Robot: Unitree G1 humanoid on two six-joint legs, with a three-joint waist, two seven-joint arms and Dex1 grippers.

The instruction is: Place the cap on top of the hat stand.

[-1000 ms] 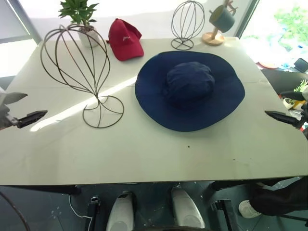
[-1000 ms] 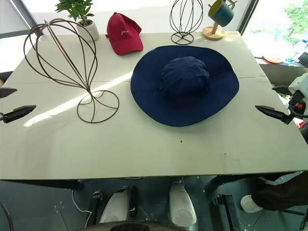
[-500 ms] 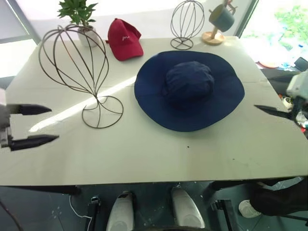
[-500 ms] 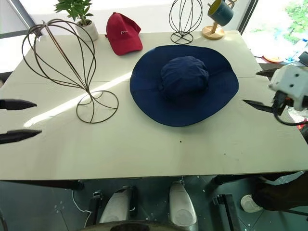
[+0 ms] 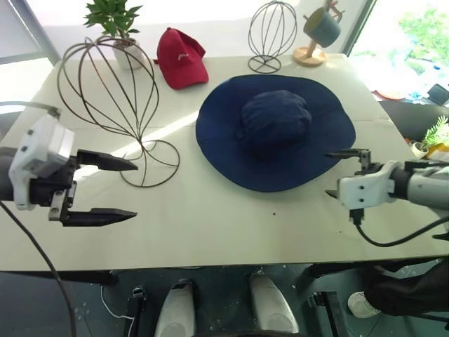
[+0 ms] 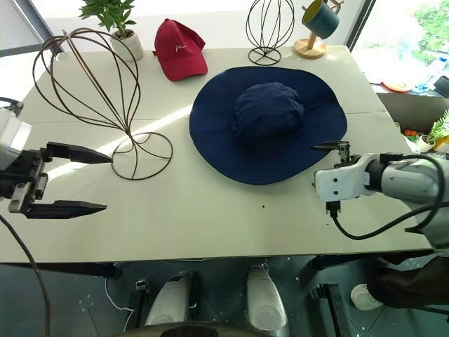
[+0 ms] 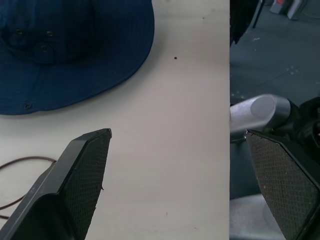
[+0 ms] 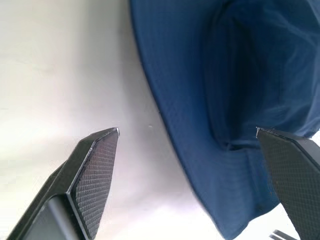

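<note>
I will pinch the cap by its brim edge (image 5: 339, 142) next with my right gripper, because that edge is thin and flat while the cap's top (image 5: 276, 117) is wide and round.
The cap (image 5: 275, 130), a navy floppy sun hat with a wide brim, lies flat on the middle of the white table (image 5: 210, 232). The hat stand (image 5: 112, 84), a large dark wire balloon on a thin stem with a round base, rises to the cap's left. My left gripper (image 5: 133, 189) hovers open just in front of the stand's base, pointing right. My right gripper (image 5: 328, 173) is open at the cap's near right brim edge, pointing left, with nothing between its fingers. The right wrist view looks onto the cap's brim and crown (image 8: 240, 100).
A red baseball cap (image 5: 181, 57), a potted plant (image 5: 116, 28), a smaller wire globe stand (image 5: 272, 35) and a wooden mug stand with a blue mug (image 5: 319, 31) line the far edge. The table's near edge runs just below both grippers.
Both grippers have swung inward over the table. The left moved right toward the stand's base; the right moved left to the cap's brim and rolled. Cap and stand have not moved.
</note>
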